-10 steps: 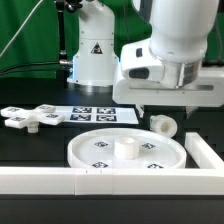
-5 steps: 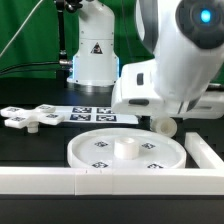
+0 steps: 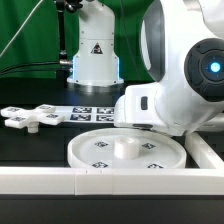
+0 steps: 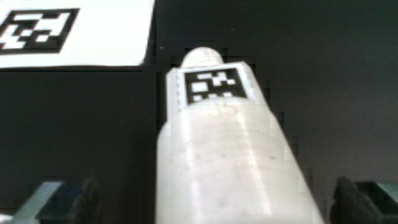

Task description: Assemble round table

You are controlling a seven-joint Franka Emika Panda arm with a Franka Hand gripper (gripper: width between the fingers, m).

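The white post is between my open fingers, which are low on either side of it in the wrist view, so I need to close my gripper on it.
In the wrist view the short white cylindrical post lies on the black table, with a square tag near its far end. My gripper is open, one dark finger on each side of the post with a gap between. In the exterior view the arm's hand is low behind the large round rimmed disc and hides the post and the fingers. The disc lies flat with a raised hub at its centre. The cross-shaped piece lies on the exterior view's left.
The marker board lies behind the disc and also shows in the wrist view. The long white border wall runs along the front and up the exterior view's right side. A white robot base stands at the back.
The arm has come down and toward the camera. Its hand now covers the post, which lay in plain sight behind the disc a second ago. The disc and the cross-shaped piece have not moved.
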